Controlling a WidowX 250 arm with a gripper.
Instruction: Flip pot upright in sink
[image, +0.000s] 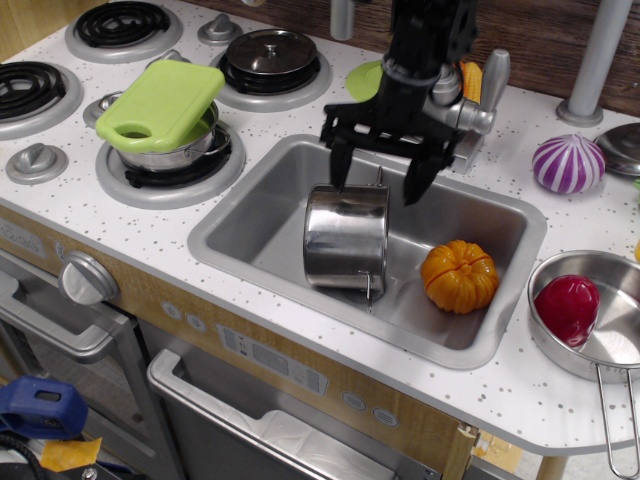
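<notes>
I should grip the steel pot by its open rim (387, 214) next, and that will let me flip the pot upright in the sink (270, 215).
The shiny steel pot (345, 238) lies on its side in the grey sink (270, 215), its wire loop handles at the top and bottom ends. My gripper (377, 184) hangs open just above the pot's far end, its two black fingers spread wide, the left fingertip near the pot's upper left rim and the right one over the sink floor. It holds nothing.
An orange pumpkin toy (459, 275) sits in the sink right of the pot. A pot with a green board (163, 110) stands on the front right burner, a lidded pot (272, 55) behind. A purple onion (567, 163) and a pan with a red toy (567, 306) lie right. The faucet (483, 95) is behind the gripper.
</notes>
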